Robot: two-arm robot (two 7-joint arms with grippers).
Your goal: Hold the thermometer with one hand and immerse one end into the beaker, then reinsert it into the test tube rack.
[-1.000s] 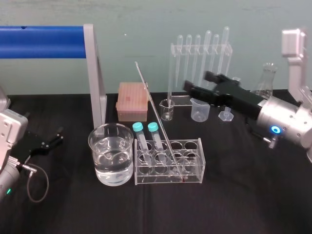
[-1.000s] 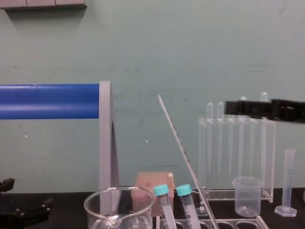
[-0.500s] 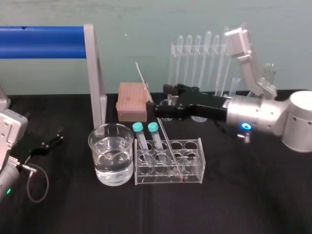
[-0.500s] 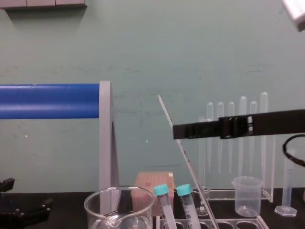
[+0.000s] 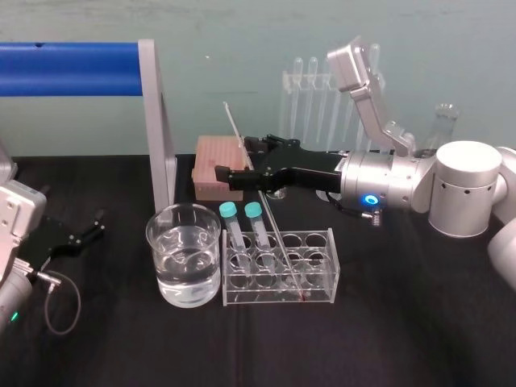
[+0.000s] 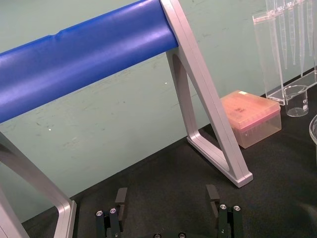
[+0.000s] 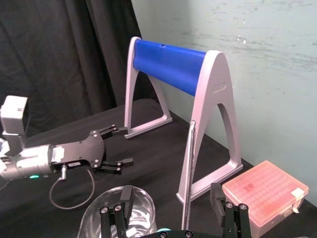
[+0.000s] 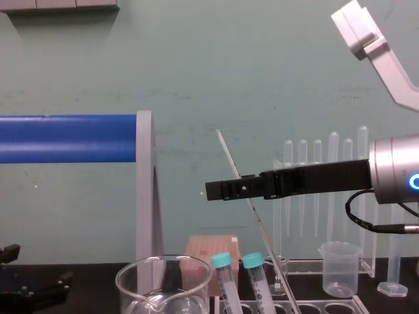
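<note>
My right gripper grabs the thermometer by its bare upper part (image 7: 189, 166) next, since teal-capped tubes and the rack crowd the thermometer's lower end.
The thermometer (image 5: 272, 226) leans in the test tube rack (image 5: 321, 278), its top tilted back and left over the pink box. My right gripper (image 5: 238, 159) reaches in from the right, open, with one finger on either side of the rod's upper part. In the right wrist view the thermometer (image 7: 188, 173) stands in the gap between the fingers, touching neither. From the chest view the right gripper (image 8: 216, 190) crosses the thermometer (image 8: 260, 229) about a third of the way down. The beaker (image 5: 184, 254), holding water, stands just left of the rack. My left gripper (image 5: 85, 234) rests open at the far left.
A blue-bar stand (image 5: 153, 121) rises behind the beaker. A pink tip box (image 5: 218, 165) sits behind the rack, under my right fingers. Farther back are a pipette stand (image 5: 314, 97), a small plastic beaker (image 8: 339, 268) and a flask (image 5: 442, 121). Two teal-capped tubes (image 5: 229, 210) stand in the rack.
My right arm has swung left from the back right of the table. Its open fingers now straddle the thermometer's upper part. The thermometer and left arm have not moved.
</note>
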